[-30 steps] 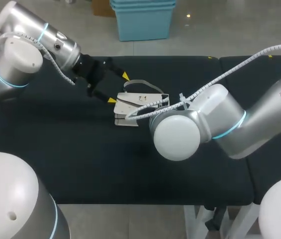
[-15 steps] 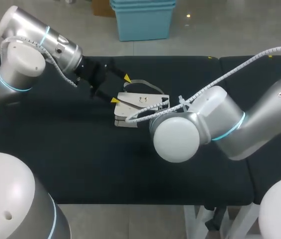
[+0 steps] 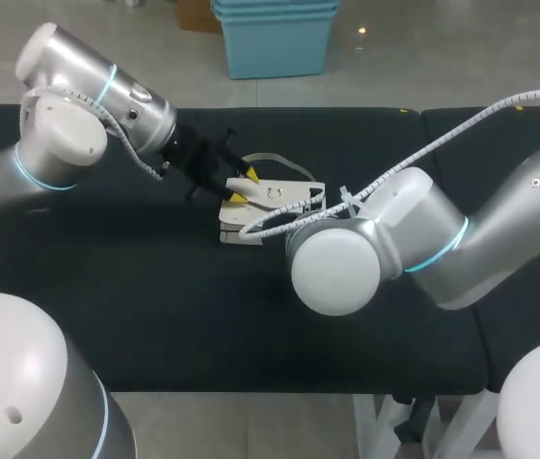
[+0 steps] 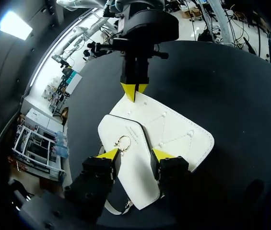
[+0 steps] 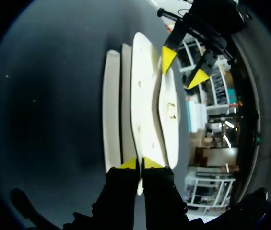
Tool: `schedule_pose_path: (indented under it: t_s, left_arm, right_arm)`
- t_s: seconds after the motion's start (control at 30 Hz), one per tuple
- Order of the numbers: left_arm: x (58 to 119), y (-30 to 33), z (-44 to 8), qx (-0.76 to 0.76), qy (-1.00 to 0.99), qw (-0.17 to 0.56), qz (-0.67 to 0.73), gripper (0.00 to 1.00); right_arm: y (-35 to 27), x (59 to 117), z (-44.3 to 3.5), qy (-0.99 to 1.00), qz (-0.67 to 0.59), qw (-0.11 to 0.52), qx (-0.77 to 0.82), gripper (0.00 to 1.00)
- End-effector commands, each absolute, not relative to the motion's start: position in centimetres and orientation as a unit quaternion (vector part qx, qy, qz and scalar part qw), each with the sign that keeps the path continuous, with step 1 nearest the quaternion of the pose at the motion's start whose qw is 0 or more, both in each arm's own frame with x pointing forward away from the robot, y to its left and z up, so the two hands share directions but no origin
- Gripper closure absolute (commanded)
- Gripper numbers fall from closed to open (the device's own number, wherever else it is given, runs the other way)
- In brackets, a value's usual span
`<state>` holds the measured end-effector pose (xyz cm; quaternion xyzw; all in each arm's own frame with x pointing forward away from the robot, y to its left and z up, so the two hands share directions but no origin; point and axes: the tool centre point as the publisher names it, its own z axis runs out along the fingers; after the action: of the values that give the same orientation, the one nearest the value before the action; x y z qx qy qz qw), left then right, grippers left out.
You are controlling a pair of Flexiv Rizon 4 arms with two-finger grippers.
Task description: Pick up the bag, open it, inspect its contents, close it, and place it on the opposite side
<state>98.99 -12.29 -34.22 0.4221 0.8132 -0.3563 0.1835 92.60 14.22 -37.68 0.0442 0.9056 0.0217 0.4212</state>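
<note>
The flap's thin white edge (image 4: 147, 143) stands up from the flat bag body (image 4: 173, 129), so my left gripper should next grab the bag's flap there.
A white bag (image 3: 289, 196) lies flat on the black table, with a grey strap (image 3: 279, 161) looped behind it. In the left wrist view its front flap (image 4: 133, 158) with a gold ring clasp (image 4: 124, 141) lies between the fingers of my left gripper (image 4: 136, 155), which stands open astride it. One fingertip (image 5: 197, 79) shows a gap to the flap. My right gripper (image 5: 139, 165) is shut on the bag's thin edge opposite, also seen ahead of the left gripper (image 4: 134, 90). In the head view the right arm's elbow (image 3: 341, 263) hides the right gripper.
The bag (image 4: 173, 129) sits near the middle back of the black table (image 3: 107, 316). A white cable (image 3: 442, 134) runs from my right arm over the bag. A seam (image 3: 451, 239) splits the tabletop at the right. Bare table lies to the left and front.
My left gripper has moved right onto the bag and its fingers have narrowed around the flap. The right arm and the bag have stayed put.
</note>
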Motion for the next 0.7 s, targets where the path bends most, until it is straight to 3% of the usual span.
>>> schedule_pose_path:
  t_s: [0.03,0.37,0.7]
  left_arm:
    - [99.0,-12.5,-34.9,0.422,0.810,0.184,-0.362,0.55]
    - [97.8,-12.6,-34.0,0.421,0.801,0.185,-0.384,0.51]
    - [97.9,-13.1,-36.2,0.443,0.796,0.200,-0.361,0.55]
  right_arm:
    - [14.0,92.4,-38.3,0.858,0.024,0.512,0.043,1.00]
    - [14.0,92.4,-38.3,0.858,0.024,0.512,0.043,1.00]
    - [14.0,92.4,-38.3,0.858,0.024,0.512,0.043,1.00]
